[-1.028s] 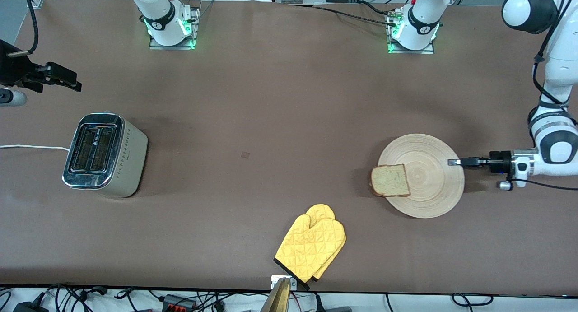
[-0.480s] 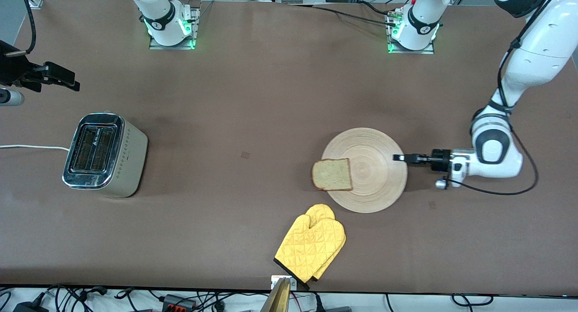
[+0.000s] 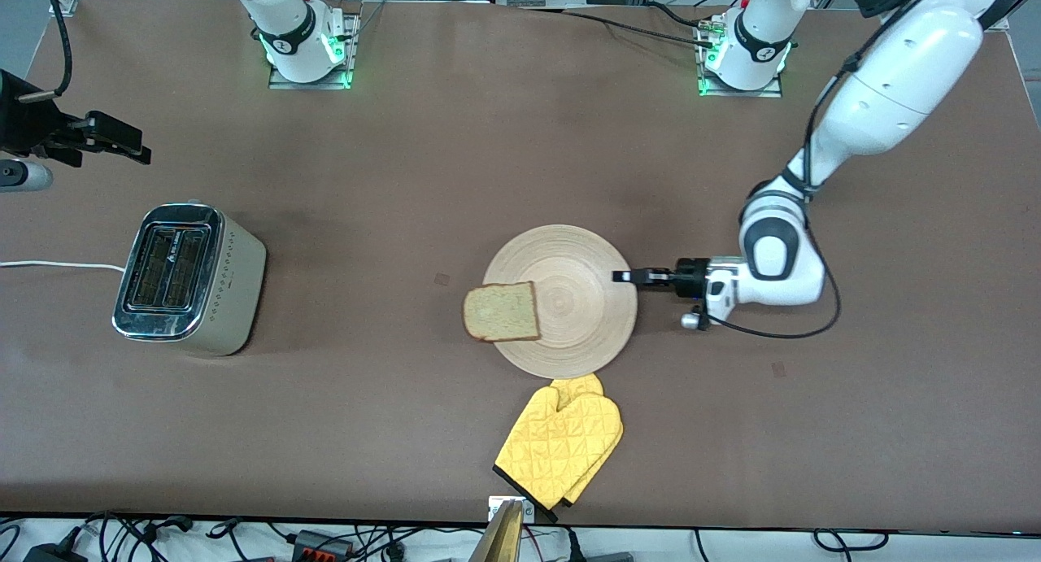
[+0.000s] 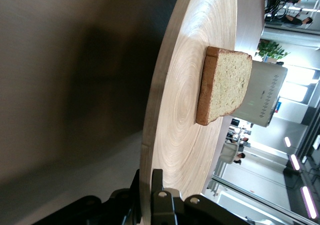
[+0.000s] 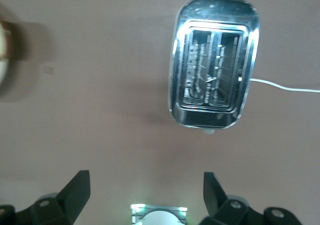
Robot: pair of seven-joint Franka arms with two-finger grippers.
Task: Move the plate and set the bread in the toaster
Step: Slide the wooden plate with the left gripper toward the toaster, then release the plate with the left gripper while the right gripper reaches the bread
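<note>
My left gripper holds the plate and needs to keep holding it until the plate lies flat on the tabletop. The plate's lower edge [image 4: 156, 95] is raised over its dark shadow.
The pale wooden plate [image 3: 581, 273] is held in the air above mid-table, its near rim over the mitt's tip. My left gripper [image 3: 622, 276] is shut on the plate's rim at the side toward the left arm's end; in the left wrist view the gripper [image 4: 147, 177] has a finger above and a finger below the plate's rim [image 4: 180, 120]. The bread [image 3: 501, 311] lies on the plate's edge toward the toaster, also seen in the left wrist view [image 4: 225, 85]. The chrome-topped toaster [image 3: 189, 279] stands toward the right arm's end with empty slots [image 5: 214, 65]. My right gripper [image 3: 122, 143] [image 5: 147, 182] waits open in the air above the table near the toaster.
A yellow oven mitt [image 3: 561, 442] lies near the table's front edge, just nearer the camera than the plate. The toaster's white cord [image 3: 49, 264] runs off the table end. Bare brown table lies between plate and toaster.
My left gripper has carried the plate with the bread on it above the table toward the toaster, up to the mitt's tip. The right gripper has hardly moved.
</note>
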